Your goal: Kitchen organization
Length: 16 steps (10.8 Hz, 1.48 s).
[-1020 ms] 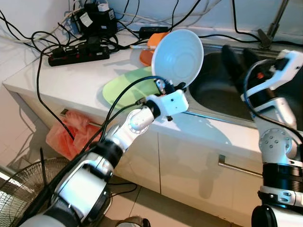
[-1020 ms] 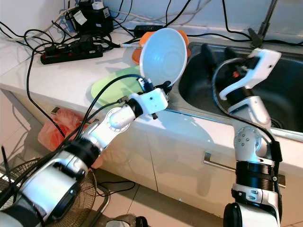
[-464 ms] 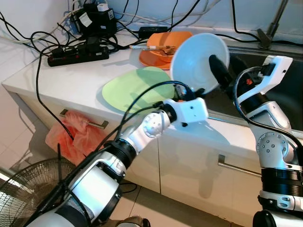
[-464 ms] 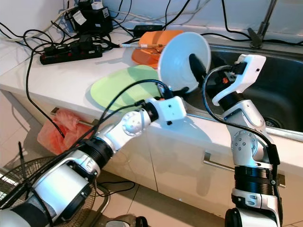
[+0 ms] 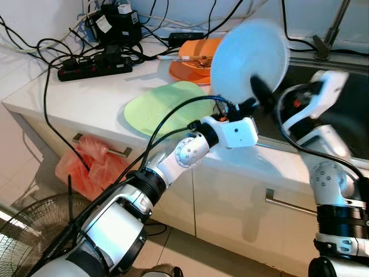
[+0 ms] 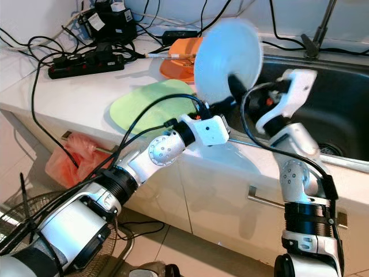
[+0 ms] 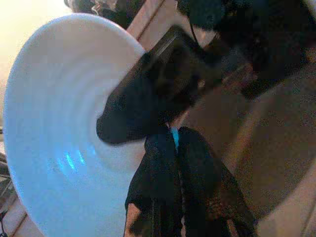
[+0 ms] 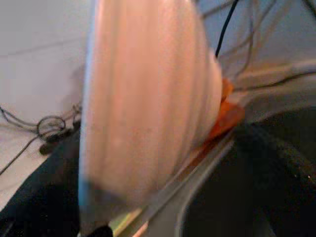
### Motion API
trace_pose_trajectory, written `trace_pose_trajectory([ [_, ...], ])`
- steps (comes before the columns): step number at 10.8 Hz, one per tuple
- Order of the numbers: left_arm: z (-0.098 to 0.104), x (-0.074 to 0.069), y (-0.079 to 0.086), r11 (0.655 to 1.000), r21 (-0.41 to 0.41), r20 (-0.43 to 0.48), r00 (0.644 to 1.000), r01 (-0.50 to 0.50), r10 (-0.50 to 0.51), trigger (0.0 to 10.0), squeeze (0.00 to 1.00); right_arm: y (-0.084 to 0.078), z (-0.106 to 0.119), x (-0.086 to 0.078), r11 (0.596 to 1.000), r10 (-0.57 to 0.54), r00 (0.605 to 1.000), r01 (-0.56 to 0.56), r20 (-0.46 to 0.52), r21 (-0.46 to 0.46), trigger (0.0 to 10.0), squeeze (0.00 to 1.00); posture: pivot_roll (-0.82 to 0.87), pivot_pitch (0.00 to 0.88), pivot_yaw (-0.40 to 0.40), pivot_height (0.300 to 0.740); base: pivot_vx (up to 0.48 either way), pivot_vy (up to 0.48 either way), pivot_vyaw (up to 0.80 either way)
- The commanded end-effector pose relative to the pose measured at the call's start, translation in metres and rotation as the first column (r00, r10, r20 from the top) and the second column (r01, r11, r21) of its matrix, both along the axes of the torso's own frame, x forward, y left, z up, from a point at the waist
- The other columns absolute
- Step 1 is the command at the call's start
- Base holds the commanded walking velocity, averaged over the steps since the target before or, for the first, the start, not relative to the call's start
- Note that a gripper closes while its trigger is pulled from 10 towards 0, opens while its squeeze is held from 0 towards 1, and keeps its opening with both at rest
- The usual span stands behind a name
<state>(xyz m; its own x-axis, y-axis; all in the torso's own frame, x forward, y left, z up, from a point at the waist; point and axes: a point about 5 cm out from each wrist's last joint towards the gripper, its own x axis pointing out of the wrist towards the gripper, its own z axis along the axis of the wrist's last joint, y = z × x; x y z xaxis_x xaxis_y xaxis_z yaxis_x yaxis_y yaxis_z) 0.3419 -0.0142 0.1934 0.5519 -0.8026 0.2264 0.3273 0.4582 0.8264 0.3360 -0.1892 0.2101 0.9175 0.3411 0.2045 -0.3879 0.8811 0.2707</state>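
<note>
My right gripper grabs the bowl by its thin rim (image 5: 281,82) (image 8: 85,163) next, since the bowl's round body spreads wider than the gripper's fingers open.
A white bowl (image 5: 245,55) stands on edge above the counter's front, just left of the sink (image 6: 340,109). My left gripper (image 5: 248,105) is shut on its lower rim; in the left wrist view the fingers (image 7: 163,158) pinch that rim. My right gripper (image 5: 262,91) is open at the bowl's right side. One black finger (image 7: 133,118) lies across the bowl's hollow face, and the other is hidden behind it. In the right wrist view the bowl (image 8: 143,103) shows edge-on between the fingers. The picture is blurred here.
A light green plate (image 5: 164,104) lies flat on the white counter, with an orange dish (image 5: 193,63) behind it. A black power strip (image 5: 95,66) and tangled cables crowd the back left. The faucet (image 5: 328,34) rises behind the sink. A red bag (image 5: 86,167) hangs from a cabinet handle and a fan (image 5: 23,231) sits on the floor.
My left arm carried the bowl rightward from above the green plate to the sink's edge, then raised it slightly. My right gripper came in from the sink and closed the gap to the bowl.
</note>
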Motion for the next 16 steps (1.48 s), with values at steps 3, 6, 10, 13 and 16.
trace_pose_trajectory([
  [3,0.005,-0.008,-0.003,0.998,-0.038,0.068,0.997,0.04,-0.037,0.0,0.0,-0.008,0.004,0.011,0.997,-0.074,0.996,0.074,-0.053,-0.005,0.0,0.0,0.12,0.042,0.097,0.74,0.0,0.0,0.0],
  [6,-0.002,-0.011,-0.002,0.999,-0.022,0.074,0.997,0.041,-0.039,0.0,0.0,-0.01,0.007,0.014,0.992,-0.12,0.99,0.118,-0.068,-0.036,0.0,0.0,0.12,0.045,0.093,0.74,0.0,0.0,0.0],
  [10,-0.005,-0.011,0.0,0.999,0.0,0.089,0.995,0.04,-0.039,0.0,0.0,-0.013,0.009,0.018,0.99,-0.138,0.982,0.133,-0.131,-0.045,0.0,0.0,0.12,0.045,0.09,0.74,0.0,0.0,0.0],
  [13,-0.007,-0.012,0.001,0.999,0.015,0.104,0.994,0.043,-0.045,0.0,0.0,-0.02,-0.003,0.019,0.995,-0.074,0.953,0.05,-0.295,-0.089,0.0,0.0,0.11,0.049,0.08,0.74,0.0,0.0,0.0],
  [16,-0.008,-0.013,0.001,0.999,0.021,0.117,0.992,0.039,-0.041,3.1,0.0,-0.022,0.001,0.021,0.992,-0.022,0.936,-0.022,-0.352,-0.122,0.0,0.0,0.11,0.048,0.079,0.74,0.0,0.0,0.0],
])
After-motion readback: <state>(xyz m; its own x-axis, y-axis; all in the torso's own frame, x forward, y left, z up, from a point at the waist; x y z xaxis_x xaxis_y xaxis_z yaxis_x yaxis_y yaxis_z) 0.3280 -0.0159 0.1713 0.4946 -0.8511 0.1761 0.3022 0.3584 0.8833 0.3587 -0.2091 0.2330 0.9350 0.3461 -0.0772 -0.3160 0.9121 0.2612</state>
